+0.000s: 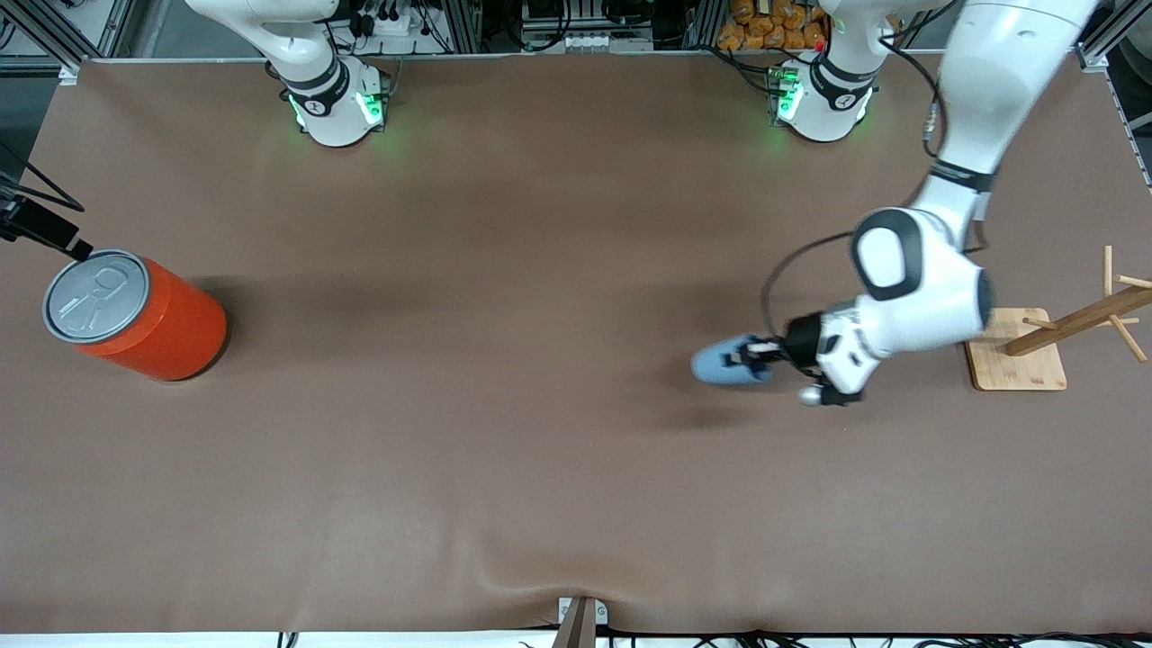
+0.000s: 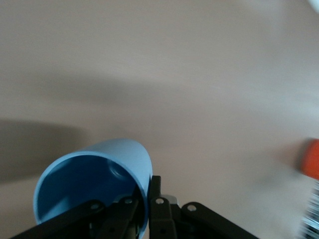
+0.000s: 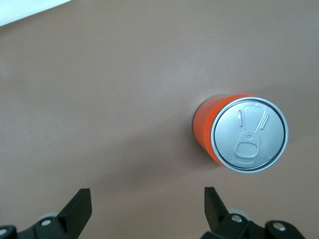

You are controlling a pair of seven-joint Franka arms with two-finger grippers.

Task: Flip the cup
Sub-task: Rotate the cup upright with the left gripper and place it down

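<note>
My left gripper should keep holding the cup [image 1: 725, 362] [image 2: 94, 181] and move about 13 cm toward the wooden stand and about 6 cm down until the cup's base is supported, and only then let go: the cup hangs tipped on its side above the table.
The light-blue cup [image 1: 725, 362] is tipped on its side over the table toward the left arm's end, held just above the surface. My left gripper [image 1: 761, 352] is shut on its rim. In the left wrist view one finger is inside the cup [image 2: 94, 181] and the other finger [image 2: 158, 199] is outside, pinching the wall; my left gripper [image 2: 148, 201] shows at the frame's edge and the cup's dark blue inside faces the camera. My right gripper [image 3: 147, 206] is open and empty, up over the table beside the orange can [image 3: 239, 134].
The big orange can [image 1: 135, 315] with a grey pull-tab lid stands at the right arm's end of the table. A wooden rack [image 1: 1080, 317] on a square wooden base [image 1: 1017, 360] stands at the left arm's end, close to the left arm's wrist.
</note>
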